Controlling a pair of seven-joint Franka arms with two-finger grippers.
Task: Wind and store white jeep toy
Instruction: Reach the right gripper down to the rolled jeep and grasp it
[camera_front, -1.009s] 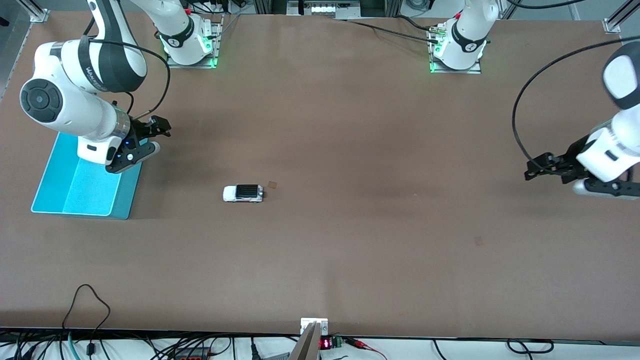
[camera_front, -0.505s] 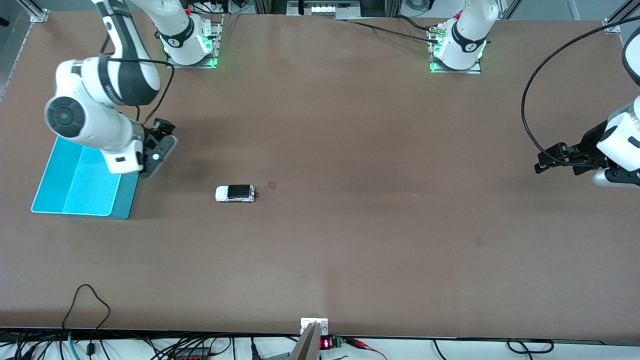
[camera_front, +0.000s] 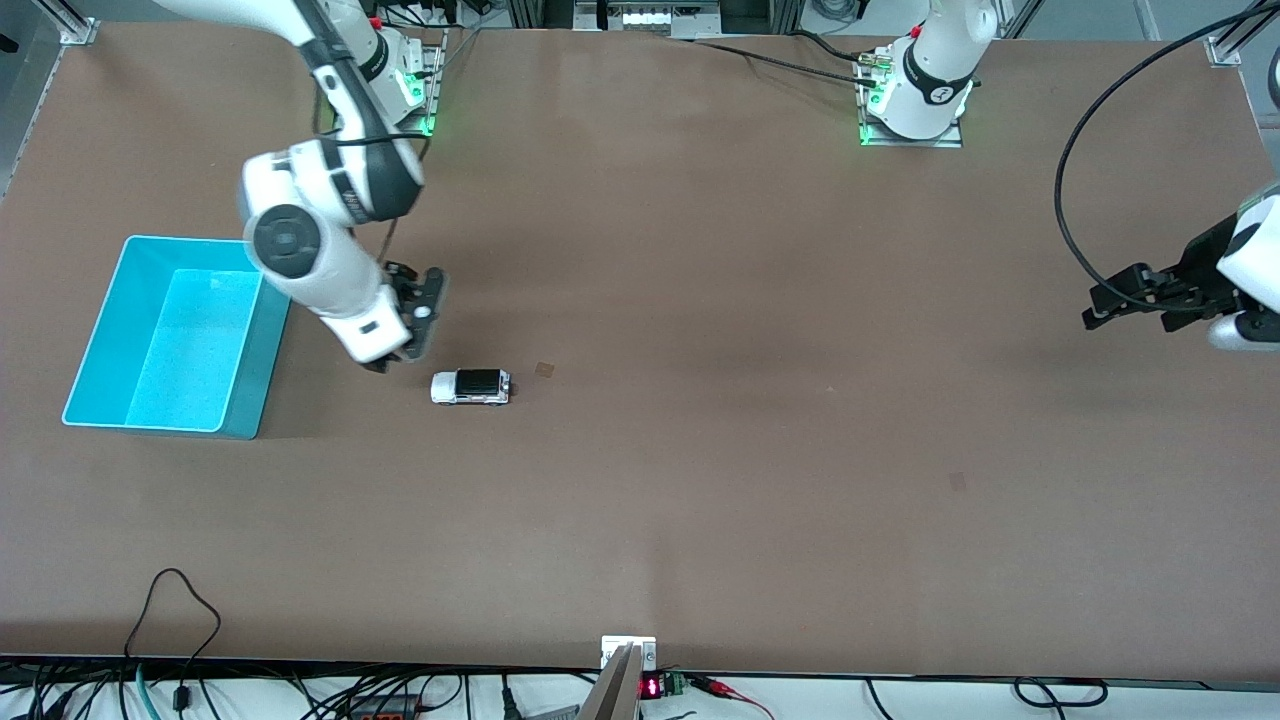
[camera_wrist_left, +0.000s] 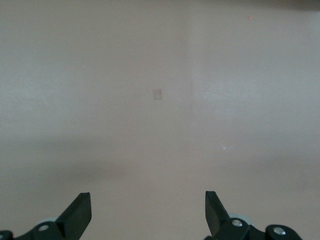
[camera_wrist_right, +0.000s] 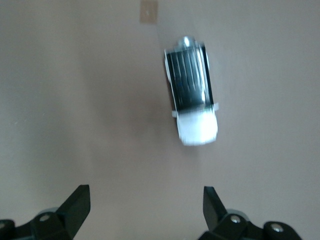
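Note:
My right gripper is to grab the white jeep toy by its black-roofed body next. Then it can store the jeep toy in the bin.
The white jeep toy with its black roof stands on its wheels on the brown table, between the turquoise bin and the table's middle. My right gripper hangs open well above the table beside the jeep, on the side toward the robots' bases. In the right wrist view the jeep lies ahead of the open right gripper, not between the fingers. My left gripper waits open over the left arm's end of the table. Only bare table shows below the left gripper in the left wrist view.
The bin is open-topped and sits at the right arm's end of the table. Small flat patches mark the tabletop, one close to the jeep and another nearer the front camera. Cables run along the table's front edge.
My right arm swung from over the bin across to beside the jeep, uncovering the bin. The jeep rolled slightly toward the bin, then stopped. My left gripper drifted a little outward.

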